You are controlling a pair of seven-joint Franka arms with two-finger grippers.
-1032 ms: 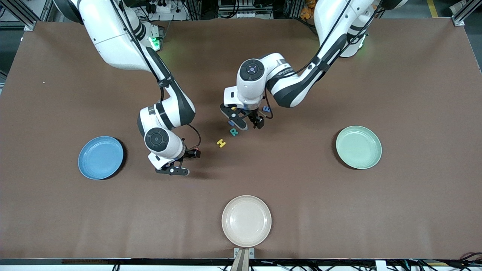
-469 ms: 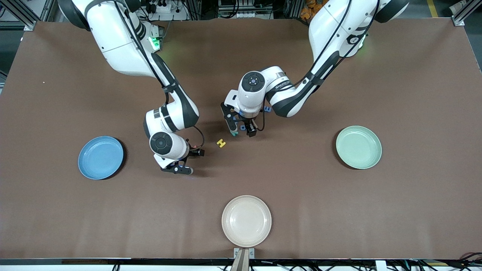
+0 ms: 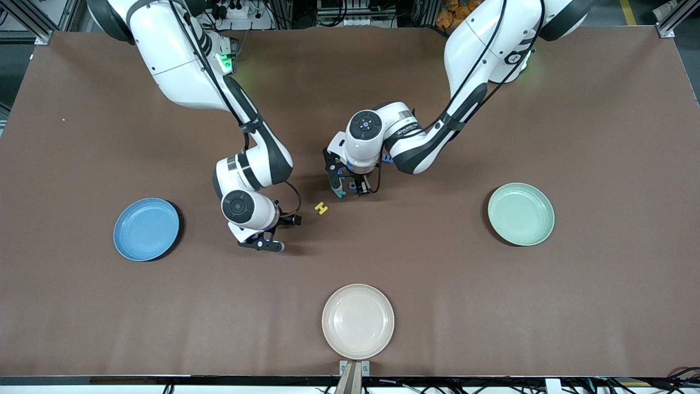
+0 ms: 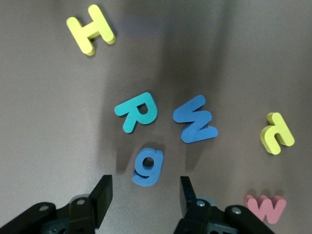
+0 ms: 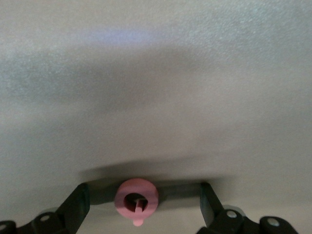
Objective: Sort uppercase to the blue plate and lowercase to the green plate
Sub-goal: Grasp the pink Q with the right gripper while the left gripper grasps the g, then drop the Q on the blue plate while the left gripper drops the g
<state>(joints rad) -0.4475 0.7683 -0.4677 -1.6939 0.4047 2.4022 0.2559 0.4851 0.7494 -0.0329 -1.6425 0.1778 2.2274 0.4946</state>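
Observation:
The pink Q [image 5: 125,197] sits between my fingers, beside both, in the right wrist view, so my right gripper closes on the Q next.
In the left wrist view my left gripper [image 4: 145,197] is open and low over the letter cluster. The blue g [image 4: 148,166] lies just ahead of its gap. The teal R [image 4: 137,111], blue W [image 4: 195,119], yellow H [image 4: 91,35], small yellow hooked letter [image 4: 277,132] and small pink w [image 4: 265,208] lie around it. In the front view this gripper [image 3: 349,189] covers most of them. The H [image 3: 321,208], the g and part of the R [image 3: 340,193] show. My right gripper [image 3: 262,243] is open, and the pink Q [image 5: 136,199] sits between its fingers [image 5: 78,202], untouched.
The blue plate [image 3: 146,229] lies toward the right arm's end of the table. The green plate [image 3: 520,214] lies toward the left arm's end. A cream-white plate [image 3: 357,321] sits near the front edge. All three plates hold nothing. Bare brown table surrounds them.
My left gripper has come down over the R and g and now hides part of the R in the front view, where the g shows between its fingers. My right gripper has shifted a little toward the H.

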